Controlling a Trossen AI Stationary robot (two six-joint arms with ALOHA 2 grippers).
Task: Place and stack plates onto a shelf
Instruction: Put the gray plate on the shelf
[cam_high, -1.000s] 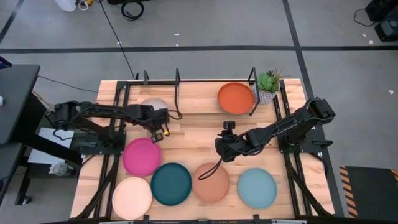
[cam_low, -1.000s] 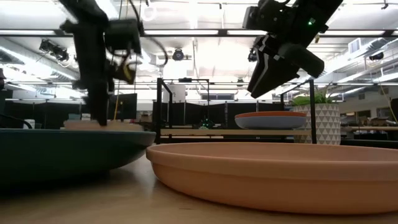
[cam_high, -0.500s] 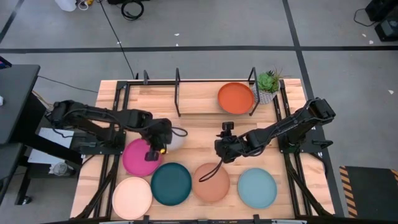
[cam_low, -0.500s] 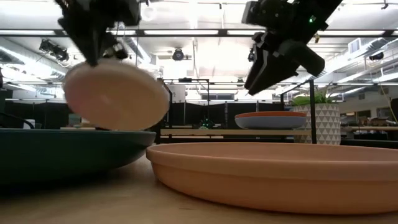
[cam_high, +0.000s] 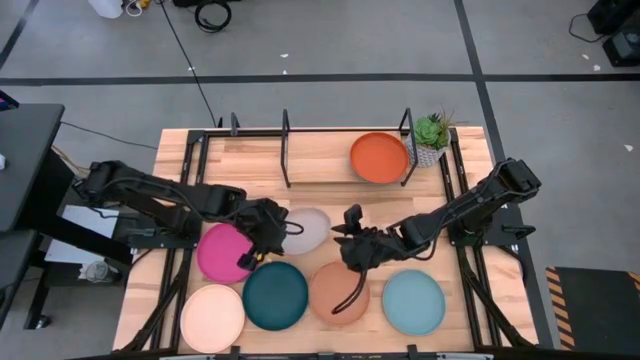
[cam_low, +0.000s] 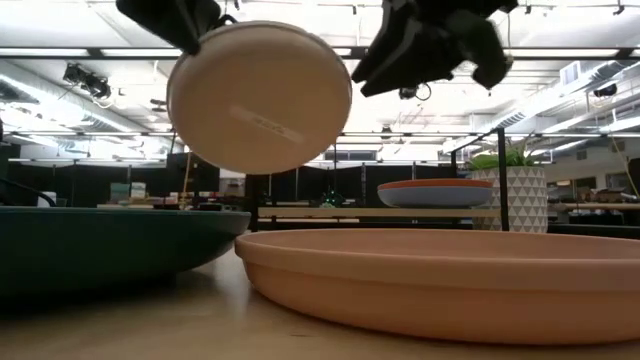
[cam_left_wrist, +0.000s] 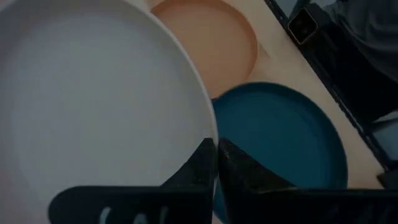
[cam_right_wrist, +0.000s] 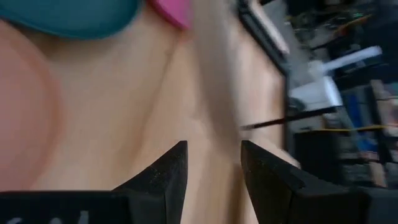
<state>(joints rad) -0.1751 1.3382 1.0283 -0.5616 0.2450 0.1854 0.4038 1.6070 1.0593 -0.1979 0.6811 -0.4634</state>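
Observation:
I will next grab the grey-white plate by its rim (cam_high: 327, 226) with my right gripper and set the plate onto the shelf (cam_high: 286, 150).
My left gripper (cam_high: 266, 230) is shut on the grey-white plate (cam_high: 306, 230), which hangs in the air over the table's middle; the low view shows its underside (cam_low: 260, 95). My right gripper (cam_high: 350, 236) is open (cam_right_wrist: 213, 163) just right of that plate and apart from it. The orange plate (cam_high: 379, 157) lies in the right bay of the black rod shelf (cam_high: 286, 150). Magenta (cam_high: 222, 254), dark teal (cam_high: 275, 295), tan-brown (cam_high: 338, 293), light aqua (cam_high: 413, 302) and cream (cam_high: 212, 318) plates lie flat along the near side. My left gripper pinches the grey-white plate's rim (cam_left_wrist: 206, 142) between its two fingers, at the plate's left edge. The fingers come at it steeply from above. The plate is lifted clear of the table and of the other plates, somewhat tilted.
A small potted plant (cam_high: 431, 134) stands at the shelf's right end. In the low view a bluish plate (cam_low: 436, 197) seems to lie under the orange one. Bare wood shows between the shelf and the row of plates (cam_high: 330, 195).
My left gripper has taken the grey-white plate from the table left of the shelf, lifted it and carried it toward the near edge and to the right, over the table's middle. My right gripper has moved left and a little nearer, toward the plate.

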